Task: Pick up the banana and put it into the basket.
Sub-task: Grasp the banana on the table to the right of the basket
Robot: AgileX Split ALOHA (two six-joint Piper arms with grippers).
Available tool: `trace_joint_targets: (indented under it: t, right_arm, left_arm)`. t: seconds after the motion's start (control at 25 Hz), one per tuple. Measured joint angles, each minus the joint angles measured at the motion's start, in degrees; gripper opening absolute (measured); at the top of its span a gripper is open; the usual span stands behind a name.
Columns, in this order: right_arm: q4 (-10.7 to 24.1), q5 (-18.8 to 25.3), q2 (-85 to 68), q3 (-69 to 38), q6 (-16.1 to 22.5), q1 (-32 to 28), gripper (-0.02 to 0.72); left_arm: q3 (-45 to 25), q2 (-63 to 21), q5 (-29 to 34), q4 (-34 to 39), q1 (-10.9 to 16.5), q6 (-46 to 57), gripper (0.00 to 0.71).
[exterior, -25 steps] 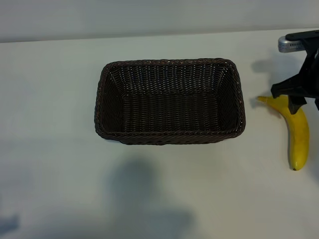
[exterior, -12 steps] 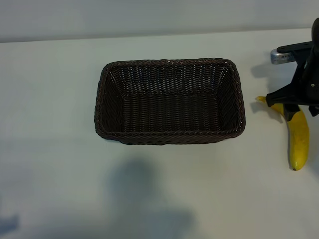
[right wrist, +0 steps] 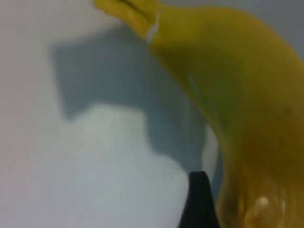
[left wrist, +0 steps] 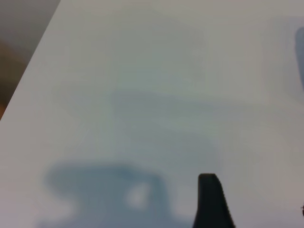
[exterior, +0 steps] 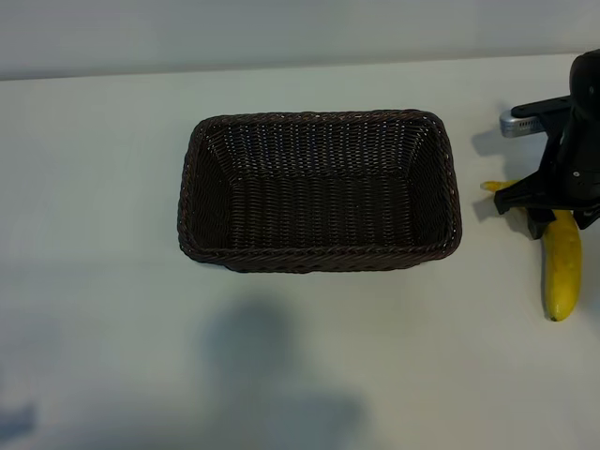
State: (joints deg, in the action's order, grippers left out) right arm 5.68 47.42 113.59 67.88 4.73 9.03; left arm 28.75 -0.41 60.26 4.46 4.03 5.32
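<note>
The banana point(exterior: 561, 267) is long and curved, so the robot's right gripper should next grab it around its middle point(exterior: 553, 220), where both ends balance.
The dark brown wicker basket point(exterior: 319, 258) stands mid-table with nothing in it. To its right the yellow banana point(exterior: 561, 267) lies on the white table, stem end toward the basket. My right gripper point(exterior: 551, 208) hangs open right over the banana's upper part, one finger on each side of it. In the right wrist view the banana point(right wrist: 247, 109) fills the right part of the picture, and one black fingertip point(right wrist: 198, 194) stands close beside it, not touching. My left gripper point(left wrist: 256, 209) is out of the exterior view; its wrist view shows an open finger point(left wrist: 211, 202) over bare table.
The white table point(exterior: 103, 309) stretches wide to the left and front of the basket. The table's edge point(left wrist: 28, 80) shows in the left wrist view. A broad shadow point(exterior: 272, 375) lies in front of the basket.
The right gripper has moved leftward and toward the table's front, coming down over the banana's stem half. Banana and basket have not moved.
</note>
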Motion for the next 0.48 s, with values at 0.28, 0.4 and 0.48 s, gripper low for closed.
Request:
trace_joint_targets:
  t: [0.28,0.4,0.48]
  right_arm:
    - [0.0,-0.5,0.0,0.0,0.0,0.0,0.489]
    - [0.0,-0.5,0.0,0.0,0.1,0.0,0.434]
    - [0.0,-0.2,0.0,0.0,0.2,0.0,0.434]
  left_arm:
    - [0.0,0.0,0.0,0.0,0.0,0.0,0.489]
    - [0.0,0.0,0.0,0.0,0.0,0.0,0.489]
    - [0.0,0.0,0.0,0.0,0.0,0.0,0.489]
